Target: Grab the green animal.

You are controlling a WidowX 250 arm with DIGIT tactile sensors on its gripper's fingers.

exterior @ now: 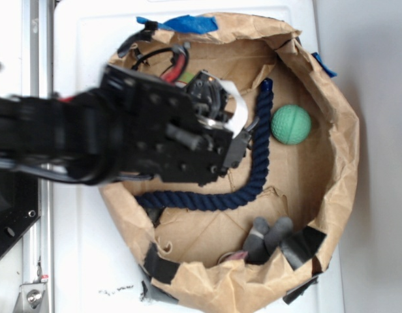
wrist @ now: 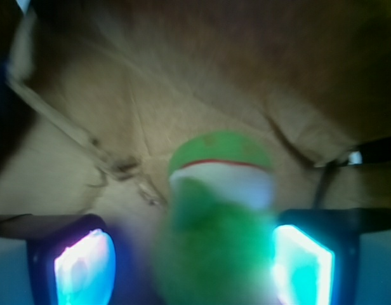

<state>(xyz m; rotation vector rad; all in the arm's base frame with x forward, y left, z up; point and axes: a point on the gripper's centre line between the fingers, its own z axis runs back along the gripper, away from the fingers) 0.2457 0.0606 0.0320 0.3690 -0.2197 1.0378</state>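
Both lit fingertips are on either side of the green animal's fuzzy body (wrist: 211, 254), so closing my gripper now would catch the animal: I need to close on it.
The green animal (wrist: 214, 216), a fuzzy lime-green plush with a pale face ringed in darker green, fills the lower middle of the wrist view. It sits between the two lit fingers of my gripper (wrist: 194, 260). The right finger pad (wrist: 300, 264) is against its side, while a gap remains between it and the left finger pad (wrist: 84, 267), so the gripper is open around it. In the exterior view my arm and gripper (exterior: 237, 134) hang low over the upper middle of the brown paper nest (exterior: 338, 130) and hide the animal.
A teal-green textured ball (exterior: 291, 124) lies right of the gripper. A dark blue rope (exterior: 253, 176) curves from beside the ball down across the nest. Grey cloth pieces (exterior: 269, 238) lie at the bottom rim. The raised crumpled paper walls ring everything.
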